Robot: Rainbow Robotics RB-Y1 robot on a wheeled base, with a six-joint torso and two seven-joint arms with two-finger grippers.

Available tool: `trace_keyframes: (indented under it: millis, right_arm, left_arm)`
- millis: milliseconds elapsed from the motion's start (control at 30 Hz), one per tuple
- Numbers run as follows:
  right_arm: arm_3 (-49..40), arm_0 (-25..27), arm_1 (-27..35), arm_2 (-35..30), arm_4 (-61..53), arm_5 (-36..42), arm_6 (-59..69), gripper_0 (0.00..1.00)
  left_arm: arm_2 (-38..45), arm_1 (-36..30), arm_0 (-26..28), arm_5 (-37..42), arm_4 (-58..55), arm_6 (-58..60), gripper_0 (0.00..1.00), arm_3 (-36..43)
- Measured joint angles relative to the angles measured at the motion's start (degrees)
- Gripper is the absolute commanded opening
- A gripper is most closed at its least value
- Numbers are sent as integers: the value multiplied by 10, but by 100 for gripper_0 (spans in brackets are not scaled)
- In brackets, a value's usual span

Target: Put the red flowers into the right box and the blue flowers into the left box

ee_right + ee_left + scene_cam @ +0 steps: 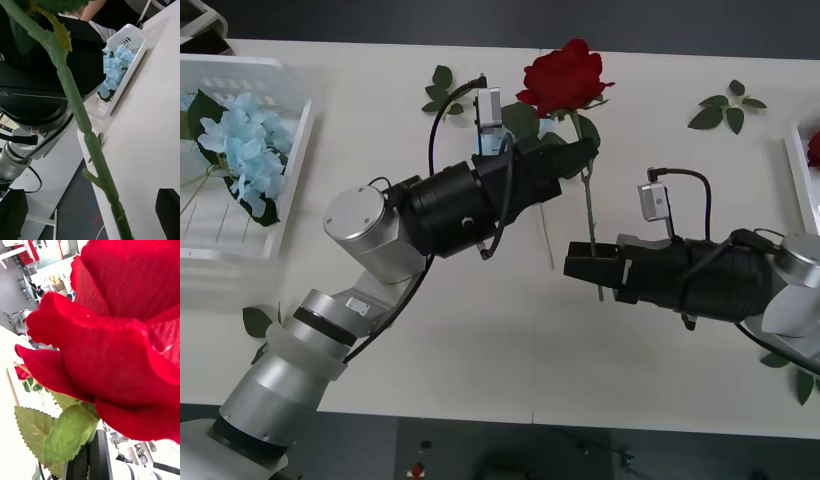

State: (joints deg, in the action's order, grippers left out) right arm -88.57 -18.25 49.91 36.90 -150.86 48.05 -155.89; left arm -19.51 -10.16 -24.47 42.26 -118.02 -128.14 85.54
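I should next grab the red flower's lower stem (pixel 592 238) with my right gripper, because the fingers of my left gripper already cover the part of the stem just under the bloom (pixel 813 148).
A red flower (pixel 565 78), a deep-red rose, is held above the table's middle. My left gripper (pixel 583 153) is shut on its stem just under the bloom (pixel 112 333), its black fingers (pixel 90 461) pressed together beneath a leaf. The stem (pixel 589 215) hangs down into my right gripper (pixel 572 266), which is open with the stem (pixel 86 127) between its two fingers (pixel 169 208); I cannot tell if they touch it. Blue flowers (pixel 242 150) lie in the left box (pixel 240 245) and on the table under my left gripper. The right box (pixel 800 175) shows at the right edge with a red bloom (pixel 813 148) inside.
Loose green leaf sprigs lie at the back centre (pixel 442 92), back right (pixel 726 108), front left (pixel 255 321) and front right (pixel 792 375). The left arm's black body (pixel 37 86) is close to the right gripper.
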Motion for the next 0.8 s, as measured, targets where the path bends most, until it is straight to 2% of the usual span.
trace_keyframes:
  millis: [167,200,233,267,300,767,800]
  right_arm:
    - [0,-6,-14,0,3,-13,0,100]
    - [0,-8,-16,0,3,-17,0,95]
    - [0,-10,-17,0,4,-19,0,68]
    - [0,-12,-18,0,4,-20,0,11]
    - [0,-13,-18,0,4,-20,0,0]
    - [0,-15,-18,0,4,-20,0,0]
    - [0,-15,-18,0,4,-20,0,0]
  left_arm:
    - [0,0,0,0,0,2,0,0]
    - [0,0,0,0,0,5,0,0]
    - [0,0,0,0,0,12,0,0]
    - [0,0,0,0,0,23,0,0]
    - [0,0,0,0,0,34,0,0]
    - [0,-1,0,0,0,37,1,0]
    - [0,-1,0,-1,0,37,19,0]
